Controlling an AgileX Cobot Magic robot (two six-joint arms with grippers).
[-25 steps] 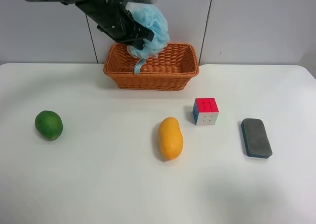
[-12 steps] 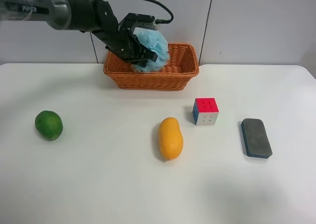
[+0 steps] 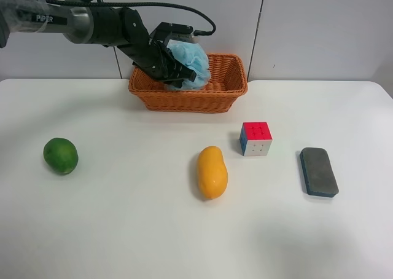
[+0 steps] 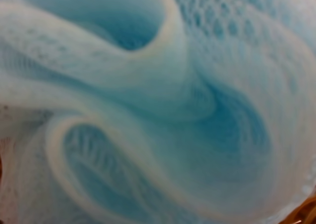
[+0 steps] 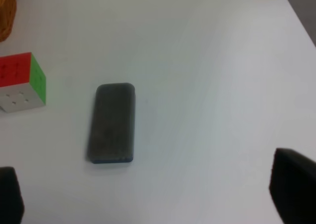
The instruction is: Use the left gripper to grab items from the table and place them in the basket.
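Note:
My left gripper holds the light-blue bath pouf low inside the wicker basket, so the pouf would stay there if I let go now.
My left gripper [image 3: 179,70], on the black "PIPER" arm coming from the exterior high view's left, reaches down into the wicker basket [image 3: 227,98] and is shut on the light-blue bath pouf [image 3: 195,59]. The pouf fills the left wrist view [image 4: 158,105] and hides the jaws there. On the white table [image 3: 123,217] lie a green fruit [image 3: 60,155], a mango [image 3: 212,172], a puzzle cube [image 3: 256,138] and a grey-blue eraser [image 3: 319,171]. My right gripper [image 5: 153,194] is open and empty, short of the eraser [image 5: 111,123] and out of the exterior high view.
The basket stands at the table's far edge, against a grey panelled wall. The green fruit is far off at the exterior high view's left; the mango, cube and eraser lie in a row toward the right. A basket corner [image 5: 5,12] shows in the right wrist view.
The left gripper has come down with the pouf from above the basket into the basket. In the last half second it barely shifted. The items on the table have not moved.

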